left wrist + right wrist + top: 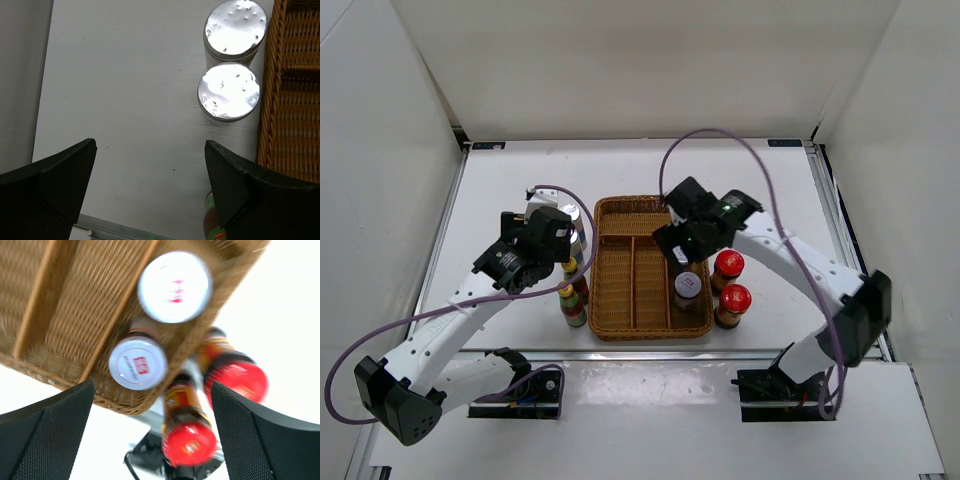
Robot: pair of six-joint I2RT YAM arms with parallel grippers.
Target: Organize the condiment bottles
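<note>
My right gripper reaches the farther red-lidded jar next and grips its red lid (729, 263) (241, 382), leaving the jar's base free to settle in an empty section of the tray.
The two silver-capped bottles (228, 91) (235, 29) stand on the table against the left side of the wicker tray (295, 90). My left gripper (150, 165) (552, 240) is open and empty above the table just left of them. Two slim yellow-green-capped bottles (570, 268) (573, 305) stand nearer me; one shows by the right finger (212, 220). Two grey-lidded jars (174, 286) (137, 362) stand in the tray's right compartment (687, 287). Two red-lidded jars (235, 382) (189, 442) stand outside its right side (728, 265) (734, 298). My right gripper (152, 405) (685, 240) is open and empty above them.
The wicker tray (620, 270) has long compartments; the left and middle ones hold nothing. White walls enclose the table. A metal rail (825, 200) runs along the right edge. The right wrist view is blurred by motion.
</note>
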